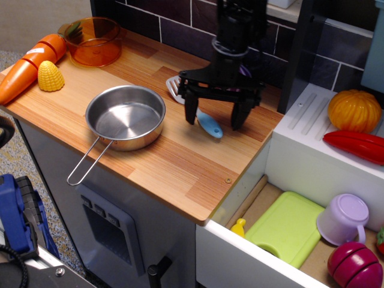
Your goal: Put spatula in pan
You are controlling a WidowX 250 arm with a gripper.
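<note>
I need to put the spatula in the pan [125,116], so I should next take hold of the spatula by its light-blue handle [210,125] with my gripper.
The spatula lies flat on the wooden counter, its light-blue handle [210,125] pointing right and front, its slotted grey blade [174,87] partly hidden behind my gripper. My black gripper [214,119] is open and hangs low over the spatula, one finger on each side of the blue handle, not closed on it. The shiny steel pan [125,116] stands to the left of the spatula, empty, with its wire-loop handle [87,162] pointing to the front left.
An orange translucent pot [93,41], a toy carrot [27,67] and a yellow corn piece [50,77] sit at the counter's far left. At the right are a pumpkin [354,110], a red pepper [355,146], and an open drawer with a green board [287,228] and purple cup [342,218].
</note>
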